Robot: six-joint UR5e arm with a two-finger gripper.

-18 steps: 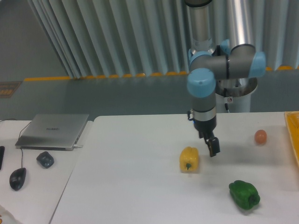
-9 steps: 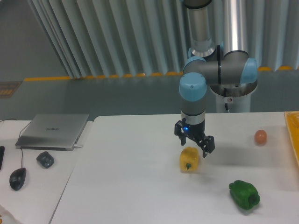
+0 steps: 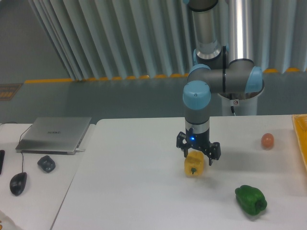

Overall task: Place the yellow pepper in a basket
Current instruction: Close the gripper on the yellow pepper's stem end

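The robot's gripper needs to pick up the yellow pepper next by its plump body (image 3: 194, 163), so that the pepper can be placed in the basket (image 3: 301, 139).
The yellow pepper (image 3: 194, 165) lies on the white table, stem end toward the camera. My gripper (image 3: 197, 157) hangs straight down over its far end, open, with one finger on each side of the pepper's top. The fingers are spread wider than the pepper and I see no contact. Only the edge of the yellow-orange basket (image 3: 301, 139) shows, at the far right of the table.
A green pepper (image 3: 251, 200) lies at the front right. A small orange-pink ball (image 3: 267, 140) sits near the basket. On the side table at left are a closed laptop (image 3: 53, 134) and two mice (image 3: 18, 183).
The gripper has swung left from beside the pepper, turned about its axis, and come down so that its open fingers now straddle the pepper. The pepper has not moved.
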